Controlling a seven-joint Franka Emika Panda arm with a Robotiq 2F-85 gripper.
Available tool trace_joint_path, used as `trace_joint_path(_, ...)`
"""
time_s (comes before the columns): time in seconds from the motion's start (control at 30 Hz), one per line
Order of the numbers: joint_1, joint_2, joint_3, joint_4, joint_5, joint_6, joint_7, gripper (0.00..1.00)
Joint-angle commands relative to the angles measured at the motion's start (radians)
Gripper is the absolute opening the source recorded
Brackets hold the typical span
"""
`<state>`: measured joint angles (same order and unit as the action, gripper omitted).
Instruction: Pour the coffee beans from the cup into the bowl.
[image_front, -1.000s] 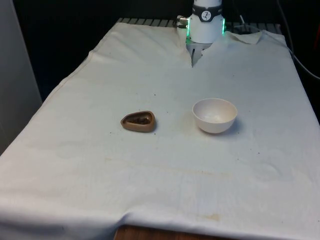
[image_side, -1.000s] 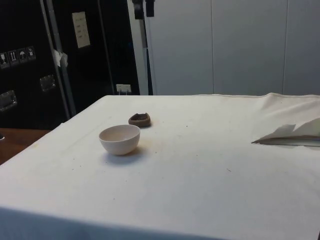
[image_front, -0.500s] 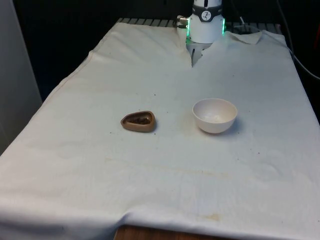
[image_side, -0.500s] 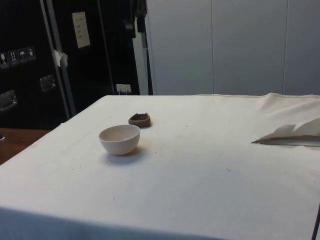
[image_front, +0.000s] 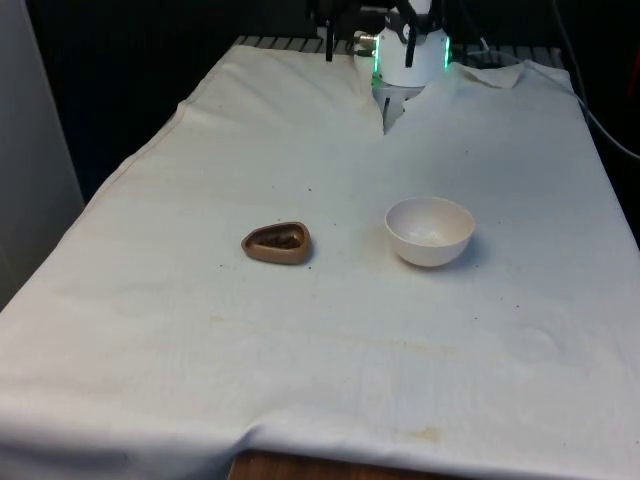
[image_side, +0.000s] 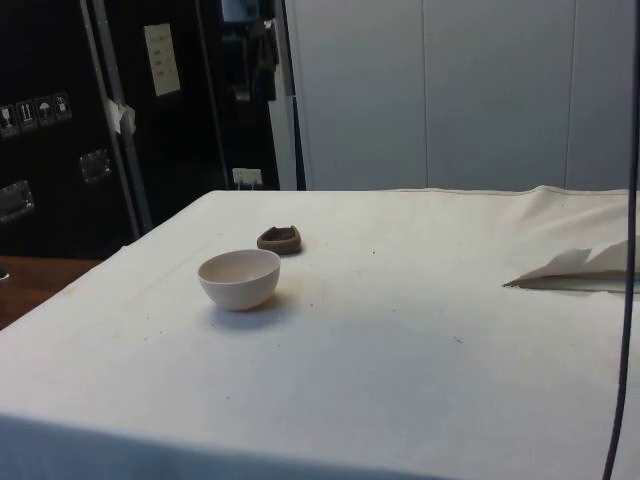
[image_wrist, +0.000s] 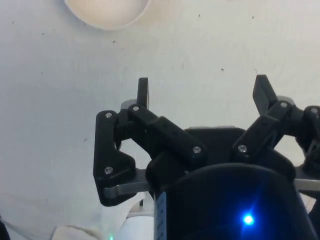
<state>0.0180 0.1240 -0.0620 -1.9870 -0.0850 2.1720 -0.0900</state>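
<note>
The dark coffee beans lie loose in the open brown cup, so my gripper will next grab the cup upright by its rim (image_front: 262, 229).
A small brown cup (image_front: 277, 242) with a dark inside sits on the white cloth at the front view's left of centre, and it is also seen beyond the bowl (image_side: 280, 239). The empty white bowl (image_front: 430, 230) stands to the cup's right, nearer in the side view (image_side: 239, 278). A part of the bowl's rim (image_wrist: 107, 10) shows ahead of the fingers. My gripper (image_wrist: 202, 92) hangs open high above the table's far end (image_front: 366, 25) with nothing between its fingers (image_wrist: 143, 92). It is well apart from both cup and bowl.
The robot's white base (image_front: 412, 58) stands at the table's far end, where the cloth is slit and folded (image_side: 580, 268). A thin black cable (image_side: 630, 200) hangs at the side view's right edge. Bare cloth surrounds the cup and bowl.
The gripper has come down into the top of the front view and has shifted towards the side view's left. Cup and bowl have not moved.
</note>
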Motion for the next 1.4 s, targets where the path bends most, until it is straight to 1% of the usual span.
trace_joint_path(0.0, -0.003, 0.011, -0.004, 0.001, -0.007, 0.013, 0.001, 1.0)
trace_joint_path(0.07, -0.005, 0.026, -0.008, 0.001, -0.006, 0.028, -0.004, 1.0)
trace_joint_path(0.1, -0.002, 0.018, -0.005, 0.001, 0.0, 0.015, -0.002, 1.0)
trace_joint_path(0.17, -0.007, 0.049, -0.018, 0.0, -0.002, 0.051, -0.015, 1.0)
trace_joint_path(0.27, -0.011, 0.067, -0.029, -0.004, 0.001, 0.073, -0.027, 1.0)
trace_joint_path(0.4, -0.013, 0.097, -0.044, -0.006, 0.004, 0.103, -0.042, 1.0)
trace_joint_path(0.43, -0.011, 0.105, -0.045, -0.003, 0.003, 0.107, -0.04, 1.0)
trace_joint_path(0.47, -0.011, 0.099, -0.046, -0.004, 0.0, 0.096, -0.038, 1.0)
trace_joint_path(0.5, -0.01, 0.113, -0.046, 0.001, 0.001, 0.112, -0.038, 1.0)
trace_joint_path(0.67, -0.003, 0.16, -0.044, 0.025, -0.01, 0.134, -0.023, 1.0)
trace_joint_path(0.73, -0.002, 0.191, -0.044, 0.045, -0.014, 0.143, -0.018, 1.0)
trace_joint_path(0.77, -0.005, 0.184, -0.041, 0.042, -0.003, 0.138, -0.028, 1.0)
trace_joint_path(0.8, -0.001, 0.199, -0.045, 0.051, -0.015, 0.145, -0.017, 1.0)
trace_joint_path(0.83, -0.001, 0.207, -0.045, 0.055, -0.015, 0.149, -0.018, 1.0)
trace_joint_path(0.9, -0.002, 0.224, -0.047, 0.058, -0.014, 0.162, -0.02, 1.0)
trace_joint_path(0.97, -0.007, 0.229, -0.049, 0.053, -0.009, 0.175, -0.028, 1.0)
trace_joint_path(1.03, -0.009, 0.231, -0.053, 0.045, -0.005, 0.189, -0.034, 1.0)
trace_joint_path(1.07, -0.006, 0.234, -0.054, 0.053, -0.003, 0.172, -0.033, 1.0)
trace_joint_path(1.1, -0.009, 0.235, -0.055, 0.042, -0.004, 0.196, -0.037, 1.0)
trace_joint_path(1.17, -0.011, 0.24, -0.058, 0.036, -0.002, 0.21, -0.04, 1.0)
trace_joint_path(1.23, -0.014, 0.253, -0.061, 0.028, 0.0, 0.237, -0.045, 1.0)
trace_joint_path(1.37, -0.014, 0.27, -0.064, 0.025, 0.0, 0.262, -0.045, 1.0)
